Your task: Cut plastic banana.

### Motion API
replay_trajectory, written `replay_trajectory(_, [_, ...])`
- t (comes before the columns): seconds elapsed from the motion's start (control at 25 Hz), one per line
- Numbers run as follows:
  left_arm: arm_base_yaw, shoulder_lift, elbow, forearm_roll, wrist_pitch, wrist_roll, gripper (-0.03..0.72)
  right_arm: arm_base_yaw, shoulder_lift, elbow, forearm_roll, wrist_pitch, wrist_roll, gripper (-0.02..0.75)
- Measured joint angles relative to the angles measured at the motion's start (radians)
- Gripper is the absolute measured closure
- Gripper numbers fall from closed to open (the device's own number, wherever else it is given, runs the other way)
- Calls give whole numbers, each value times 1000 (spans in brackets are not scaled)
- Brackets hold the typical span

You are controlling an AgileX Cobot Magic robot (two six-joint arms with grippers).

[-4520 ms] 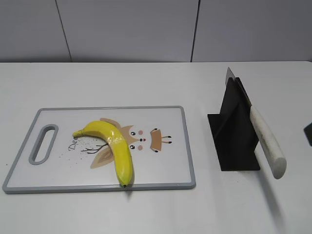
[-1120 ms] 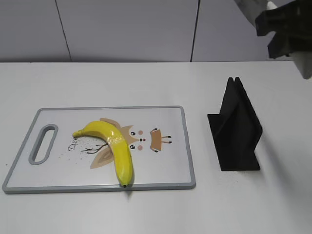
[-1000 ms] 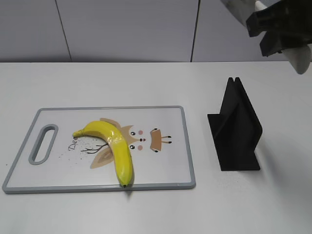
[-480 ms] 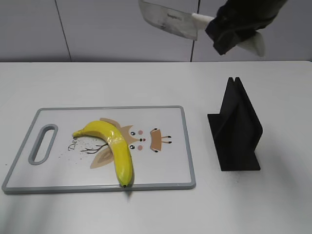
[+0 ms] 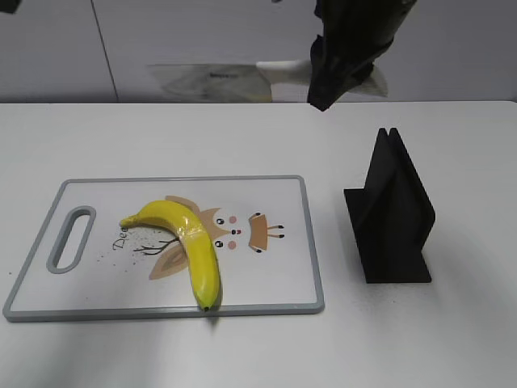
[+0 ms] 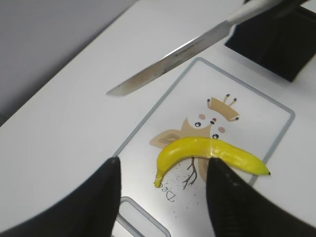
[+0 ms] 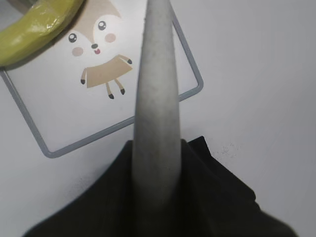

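Note:
The left gripper grabs the steel knife by the tip end of its blade [image 5: 171, 81] [image 6: 123, 88] next, since my right gripper's fingers crowd the knife's white handle.
The plastic banana [image 5: 190, 242] lies on the white cutting board [image 5: 311, 242], glossy yellow, with its stem to the left and its dark tip at the front edge. My right gripper [image 5: 339, 77] is shut on the white handle of a knife [image 5: 210, 81]. It holds the knife level, high above the table behind the board, with the blade pointing left. The right wrist view shows the handle [image 7: 155, 98] clamped between the jaws, with the banana [image 7: 34, 24] far below. My left gripper [image 6: 163, 170] is open and empty, hovering above the banana [image 6: 212, 150] near its stem end.
A black knife stand [image 5: 392, 214] stands empty on the table to the right of the board. The board has a grey rim and a handle slot [image 5: 71, 238] at its left end. The knife blade [image 6: 168, 61] hangs over the board's far side.
The knife has left the black stand. My right gripper has carried it up and to the left, and the blade has swung from tilted to level, pointing left over the table behind the board.

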Motion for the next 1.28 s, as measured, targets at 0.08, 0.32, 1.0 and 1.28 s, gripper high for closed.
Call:
replay_trajectory(0.08, [-2,78,-80,-24,56,58,160,0,19,-1,21,3,-104,548])
replay_trajectory(0.32, [-2,243,-177,15,71,209,166,-7,62,-1,161,21,-403,548])
replay_trajectory(1.0, [-120,323,-58,112,78,363,186,-106,125,-2,415,80,-715,548])
replay_trajectory(1.28, [-120,323,34,114,79,380,204,-106,125,-2,424,80,-731,548])
